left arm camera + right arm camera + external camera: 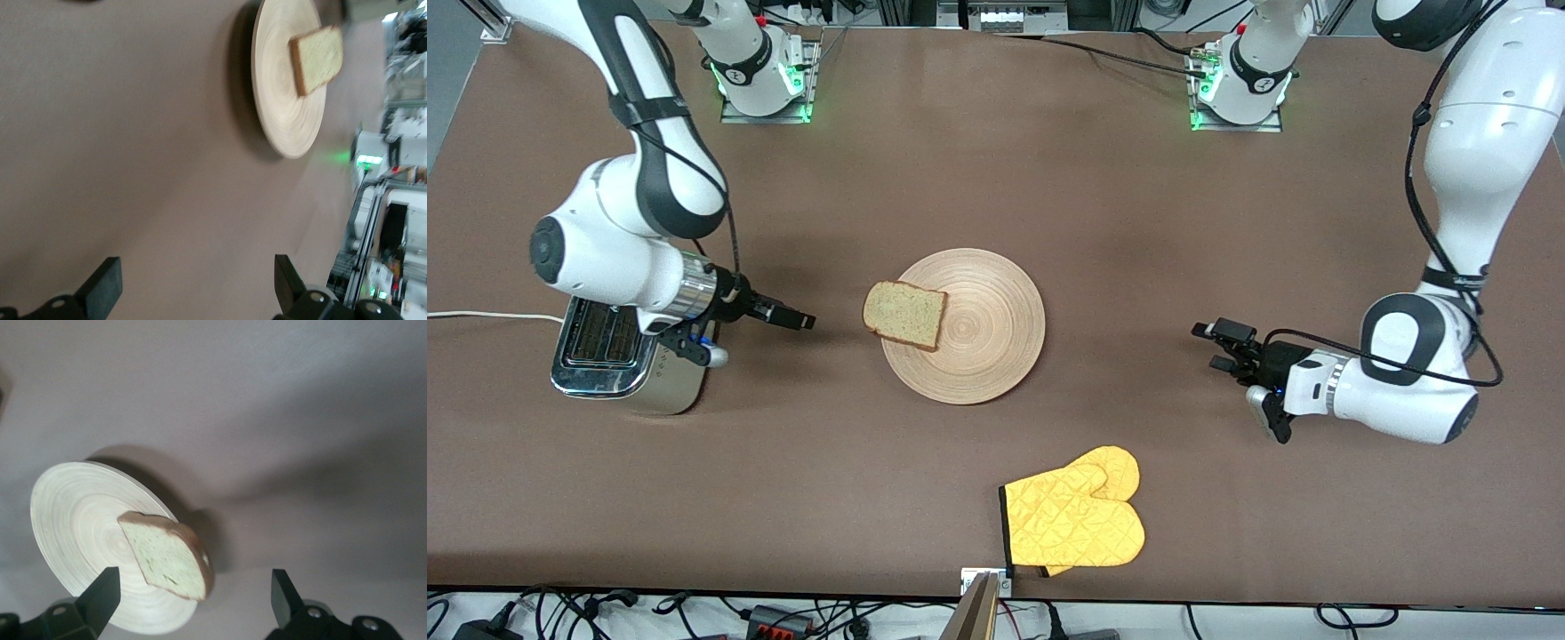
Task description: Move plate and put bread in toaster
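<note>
The bread (905, 315) needs to go in the toaster (618, 351), so my right gripper needs to grab it next by its crust edge, which hangs over the plate.
The bamboo plate (978, 333) lies at the table's middle. The bread (905, 315) rests on it, overhanging the rim toward the right arm's end. The toaster (618, 351) stands at the right arm's end, partly under the right arm. My right gripper (800, 320) is open and empty, low over the table between the toaster and the bread, pointing at the bread (167, 553) and plate (73, 513). My left gripper (1213, 347) is open and empty, low over the table at the left arm's end, apart from the plate (280, 113) and facing it and the bread (319, 57).
A yellow oven mitt (1076, 516) lies near the table's front edge, nearer the camera than the plate. The toaster's white cord (480, 315) runs off the right arm's end of the table.
</note>
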Available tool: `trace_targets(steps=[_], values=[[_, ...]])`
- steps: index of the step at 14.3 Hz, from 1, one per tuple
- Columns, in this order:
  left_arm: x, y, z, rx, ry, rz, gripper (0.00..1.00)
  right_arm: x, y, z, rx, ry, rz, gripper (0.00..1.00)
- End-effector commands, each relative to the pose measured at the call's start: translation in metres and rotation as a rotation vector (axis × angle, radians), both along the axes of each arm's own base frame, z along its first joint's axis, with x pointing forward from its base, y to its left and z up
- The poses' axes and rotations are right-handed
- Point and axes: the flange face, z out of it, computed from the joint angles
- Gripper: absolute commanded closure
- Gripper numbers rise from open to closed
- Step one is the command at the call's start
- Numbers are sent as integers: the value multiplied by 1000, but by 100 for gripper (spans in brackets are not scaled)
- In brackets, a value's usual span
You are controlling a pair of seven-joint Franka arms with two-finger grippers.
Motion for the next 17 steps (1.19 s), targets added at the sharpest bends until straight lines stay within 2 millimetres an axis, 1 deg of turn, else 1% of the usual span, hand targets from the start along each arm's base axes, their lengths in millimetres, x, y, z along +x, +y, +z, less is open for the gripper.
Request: trace_targets(steps=[1,2,4,5,7,8,9,10,12,13,14,16,17], values=[[4,4,72,189,-22,-43,0,-29,17,-20,16,-30,-86,0],[1,4,98,269,-56,-48,0,-36,22,-30,24,-26,-102,0],[-9,4,157,453,-146,-48,0,-43,25,-46,67,-36,-76,0],[-18,-6,175,530,-176,-57,0,-48,25,-56,85,-45,-44,0],[-30,16,209,673,-192,56,0,-56,26,-72,96,-83,17,0],[-35,20,221,721,-197,97,0,-58,28,-77,89,-103,50,0],[-41,33,235,758,-204,141,0,-59,29,-83,82,-117,62,0],[-52,39,251,781,-218,160,0,-61,34,-89,82,-130,61,0],[-75,44,278,808,-246,229,0,-68,49,-101,101,-145,41,0],[-90,52,292,813,-246,336,0,-69,48,-105,110,-159,32,0],[-100,60,303,797,-273,424,0,-70,48,-110,125,-162,26,0],[-118,74,303,788,-334,488,0,-71,46,-118,144,-188,50,0],[-127,77,303,784,-357,510,0,-72,46,-119,153,-200,54,0]])
